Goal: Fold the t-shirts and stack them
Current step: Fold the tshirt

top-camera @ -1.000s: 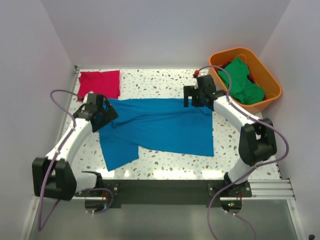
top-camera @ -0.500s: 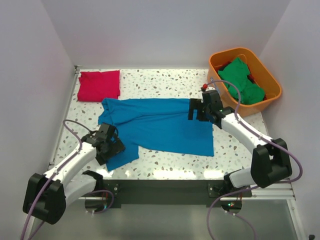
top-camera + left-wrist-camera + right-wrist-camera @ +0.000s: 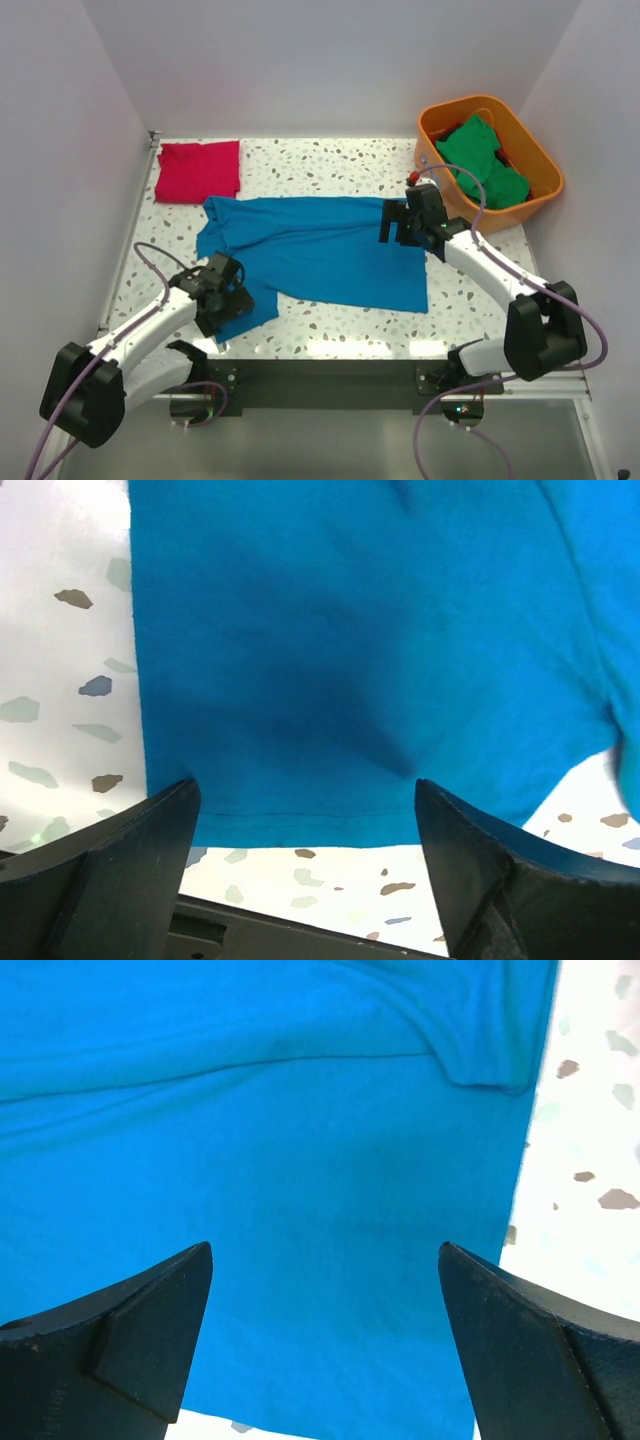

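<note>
Next, my right gripper picks up the blue t-shirt by its near corner on the bin side. Then I fold the t-shirt's near edge over its far part.
A bright blue t-shirt lies spread and partly folded across the middle of the table, with one flap reaching toward the near left. My left gripper hovers open over that flap; in the left wrist view its fingers straddle the stitched hem and hold nothing. My right gripper stands open above the shirt's far right part, close to its right edge, with only flat blue cloth between the fingers. A folded crimson red t-shirt lies at the far left corner. Green t-shirts are bunched in the bin.
The orange plastic bin stands at the far right, just behind the right arm. White walls close in on the left, back and right. Speckled tabletop shows along the near edge in front of the blue shirt.
My left gripper has swung from the shirt's far left corner down to the near left flap. My right gripper has drifted slightly nearer and rightward. Both stay open.
</note>
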{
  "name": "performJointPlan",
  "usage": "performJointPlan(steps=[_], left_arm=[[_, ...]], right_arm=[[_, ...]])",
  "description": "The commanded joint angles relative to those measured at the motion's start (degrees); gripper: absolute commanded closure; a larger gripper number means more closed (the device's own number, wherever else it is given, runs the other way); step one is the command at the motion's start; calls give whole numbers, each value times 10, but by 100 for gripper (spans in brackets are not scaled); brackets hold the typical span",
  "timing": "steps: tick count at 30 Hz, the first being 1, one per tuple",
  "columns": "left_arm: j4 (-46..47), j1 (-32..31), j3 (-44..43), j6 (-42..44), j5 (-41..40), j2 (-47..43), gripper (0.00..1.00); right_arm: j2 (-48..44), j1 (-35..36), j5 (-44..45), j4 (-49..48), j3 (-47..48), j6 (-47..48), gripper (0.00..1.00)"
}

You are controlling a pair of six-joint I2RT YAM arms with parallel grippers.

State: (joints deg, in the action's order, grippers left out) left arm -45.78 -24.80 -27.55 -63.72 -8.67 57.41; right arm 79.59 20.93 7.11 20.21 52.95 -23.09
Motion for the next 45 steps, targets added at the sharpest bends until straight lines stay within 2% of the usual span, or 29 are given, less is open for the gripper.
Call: performJointPlan(steps=[1, 4, 5, 6, 7, 14, 17, 21, 24, 28, 33, 38, 42, 43, 45], left_arm=[[7, -7, 14, -25, -6, 19, 9], [7, -7, 19, -29, -9, 2, 31], [7, -7, 19, -28, -9, -3, 44], [7, -7, 21, -29, -9, -5, 50], [6, -7, 18, -26, -9, 1, 65], [5, -7, 16, -18, -3, 0, 100], [-3, -7, 9, -20, -6, -11, 100], [-19, -7, 0, -18, -10, -32, 100], [-25, -7, -10, -12, -9, -42, 100], [-32, -7, -19, -1, -2, -45, 100], [-48, -7, -28, 6, 5, -56, 100], [-39, -7, -34, 13, 18, -58, 100], [-7, -7, -35, 11, 30, -45, 100], [-5, -7, -36, 11, 31, -43, 100], [-6, -7, -49, 12, 26, -45, 100]], right_arm=[[-31, 0, 36, 20, -10, -18, 1], [-48, 0, 65, 40, -20, -30, 1], [-52, 0, 69, 45, -24, -35, 1], [-57, 0, 70, 50, -27, -38, 1], [-68, 0, 77, 60, -32, -41, 1], [-90, 0, 93, 92, -56, -64, 1], [-130, 1, 93, 120, -79, -96, 1], [-193, 0, 112, 205, -112, -158, 1], [-231, 0, 85, 235, -139, -194, 1], [-262, 1, 43, 237, -190, -242, 1], [-278, 0, 40, 238, -227, -269, 7], [-242, 0, 22, 174, -262, -288, 13], [-198, 0, 10, 113, -272, -283, 33], [-192, 0, 10, 103, -275, -285, 42], [-181, 0, 18, 85, -276, -283, 52]])
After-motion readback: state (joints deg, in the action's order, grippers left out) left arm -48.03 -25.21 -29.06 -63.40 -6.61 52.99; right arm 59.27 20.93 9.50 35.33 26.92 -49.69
